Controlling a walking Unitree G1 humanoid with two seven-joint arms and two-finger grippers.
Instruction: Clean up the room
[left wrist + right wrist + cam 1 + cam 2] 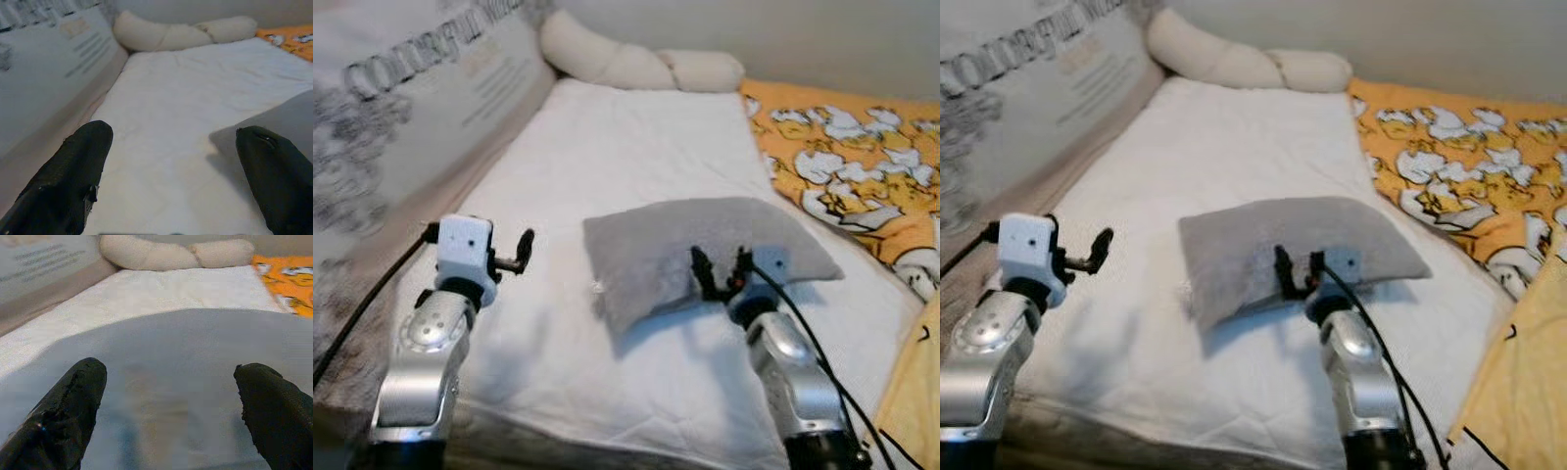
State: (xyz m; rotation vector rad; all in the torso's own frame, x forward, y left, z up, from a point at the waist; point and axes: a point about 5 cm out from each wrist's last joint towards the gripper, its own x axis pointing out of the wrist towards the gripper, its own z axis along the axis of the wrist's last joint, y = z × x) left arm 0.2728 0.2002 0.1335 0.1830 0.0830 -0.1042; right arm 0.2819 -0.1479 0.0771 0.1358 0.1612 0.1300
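Note:
The pillow's plump middle (680, 243) is far too wide for my fingertips, so I should next use my right gripper to take the pillow by its thin near edge.
A grey pillow (685, 240) lies flat on the white bed sheet (636, 147), near the bed's front edge. My right gripper (720, 262) is at the pillow's near edge, open, with a finger on either side of a stretch of grey fabric (171, 362). Whether the fingers touch the pillow I cannot tell. My left gripper (521, 253) hovers open over the bare sheet, to the left of the pillow and apart from it. In the left wrist view the pillow's corner (288, 122) shows beside one black finger (274, 171).
A long cream bolster (636, 64) lies across the head of the bed. A large printed cushion (401, 108) leans along the left side. An orange patterned blanket (842, 157) covers the right side, with a yellow cloth (911, 392) at the near right.

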